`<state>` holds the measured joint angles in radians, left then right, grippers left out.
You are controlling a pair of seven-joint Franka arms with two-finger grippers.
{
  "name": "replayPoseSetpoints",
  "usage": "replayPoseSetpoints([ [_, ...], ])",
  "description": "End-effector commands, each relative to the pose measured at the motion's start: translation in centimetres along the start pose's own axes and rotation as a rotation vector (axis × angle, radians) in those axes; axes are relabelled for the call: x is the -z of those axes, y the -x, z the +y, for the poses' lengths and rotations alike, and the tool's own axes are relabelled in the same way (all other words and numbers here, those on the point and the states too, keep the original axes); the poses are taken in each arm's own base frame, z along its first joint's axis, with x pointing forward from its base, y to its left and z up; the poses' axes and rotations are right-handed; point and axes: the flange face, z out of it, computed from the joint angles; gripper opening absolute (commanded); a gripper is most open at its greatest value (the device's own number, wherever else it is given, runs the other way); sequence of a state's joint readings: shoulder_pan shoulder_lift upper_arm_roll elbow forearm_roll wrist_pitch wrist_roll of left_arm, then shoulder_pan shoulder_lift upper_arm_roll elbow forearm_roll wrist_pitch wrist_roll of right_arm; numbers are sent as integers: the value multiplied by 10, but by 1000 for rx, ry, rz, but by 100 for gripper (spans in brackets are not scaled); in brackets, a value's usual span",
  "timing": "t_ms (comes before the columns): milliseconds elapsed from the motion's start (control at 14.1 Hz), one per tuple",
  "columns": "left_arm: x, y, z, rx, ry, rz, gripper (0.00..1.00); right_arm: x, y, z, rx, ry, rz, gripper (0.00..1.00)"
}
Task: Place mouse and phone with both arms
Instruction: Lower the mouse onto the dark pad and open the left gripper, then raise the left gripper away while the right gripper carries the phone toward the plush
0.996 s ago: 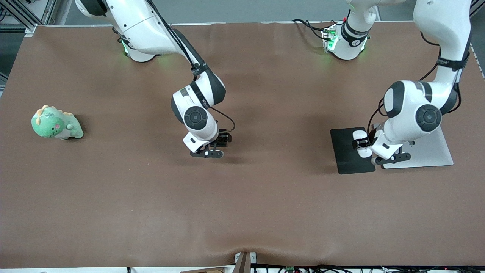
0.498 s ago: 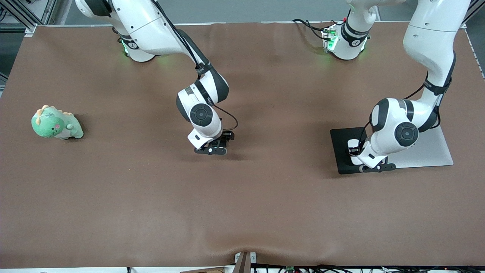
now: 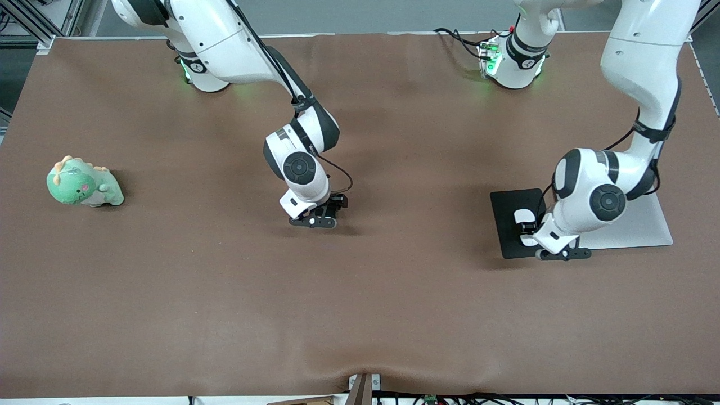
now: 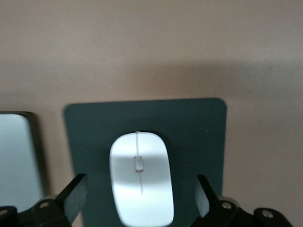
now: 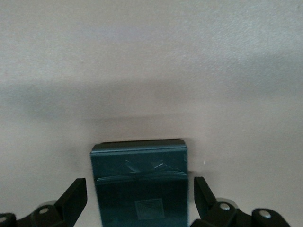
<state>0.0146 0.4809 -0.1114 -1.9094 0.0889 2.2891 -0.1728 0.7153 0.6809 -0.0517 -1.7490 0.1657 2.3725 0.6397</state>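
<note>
My right gripper closes on the black phone now, since its fingers are low on either side of the phone, near the table.
The white mouse point(image 4: 140, 182) lies on the black mouse pad point(image 4: 199, 127) between the fingers of my left gripper point(image 4: 140, 191). The fingers are open, with a gap on each side of the mouse. In the front view the mouse point(image 3: 520, 215) shows partly under the left gripper point(image 3: 527, 228), on the pad point(image 3: 506, 236). The black phone point(image 5: 139, 182) lies flat on the brown table between the open fingers of my right gripper point(image 5: 139, 194), with gaps on both sides. In the front view the right gripper point(image 3: 332, 205) is low over mid-table and hides the phone.
A silver slab point(image 3: 647, 225) lies beside the mouse pad toward the left arm's end; its edge also shows in the left wrist view point(image 4: 19, 161). A green dinosaur toy point(image 3: 84, 183) sits near the right arm's end of the brown table point(image 3: 360, 315).
The left hand and the mouse have moved down and slightly nearer the front camera. The right hand has shifted slightly toward the left arm's end.
</note>
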Motion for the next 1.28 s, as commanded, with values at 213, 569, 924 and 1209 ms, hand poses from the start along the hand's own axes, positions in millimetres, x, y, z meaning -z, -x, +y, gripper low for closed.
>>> replayPoseSetpoints([
  [213,180,10,-17,-13,-36,-49,100,-2,7,-7,24,2,12,9],
  [569,307,81,-24,18,45,0,100,36,-13,8,-16,-5,-2,0],
  [924,369,120,-33,17,53,38,100,109,-34,52,-81,8,-67,0],
  [1209,373,125,-30,-5,48,-8,100,136,-45,103,-152,-2,-88,0],
])
